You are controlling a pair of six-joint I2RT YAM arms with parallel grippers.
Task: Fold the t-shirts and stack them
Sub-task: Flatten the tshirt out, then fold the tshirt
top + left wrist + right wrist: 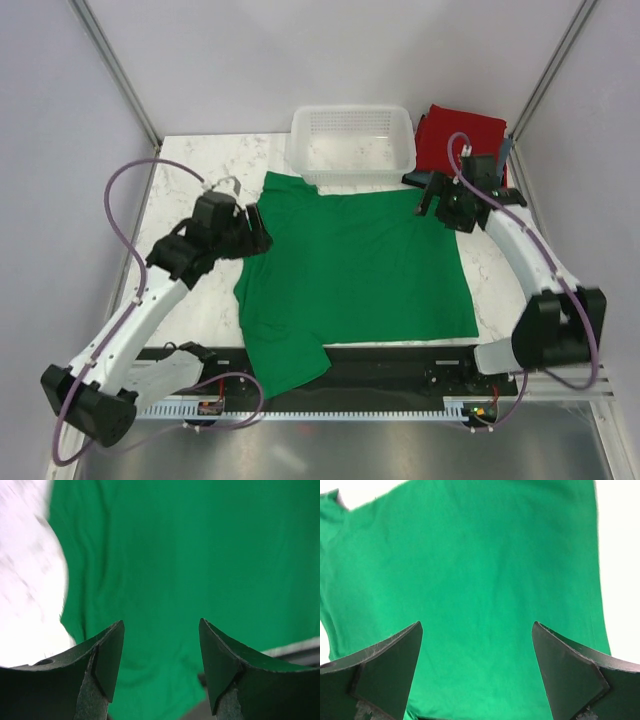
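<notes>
The left gripper picks up the green t-shirt's near side by the hanging sleeve (321,341) (194,664) next, to fold that side inward over itself.
A bright green t-shirt (355,275) lies spread flat on the white marble table, one sleeve hanging over the near edge. It fills the left wrist view (200,555) and the right wrist view (470,580). My left gripper (262,229) is open and empty above the shirt's left edge. My right gripper (432,203) is open and empty above the shirt's far right corner. A folded red t-shirt (460,135) lies at the back right, with a grey-blue one (508,148) partly hidden under it.
A white mesh plastic basket (353,143) stands at the back middle, touching the green shirt's far edge. Bare marble table (190,180) shows to the left and along the right side (490,290). A black rail runs along the near edge.
</notes>
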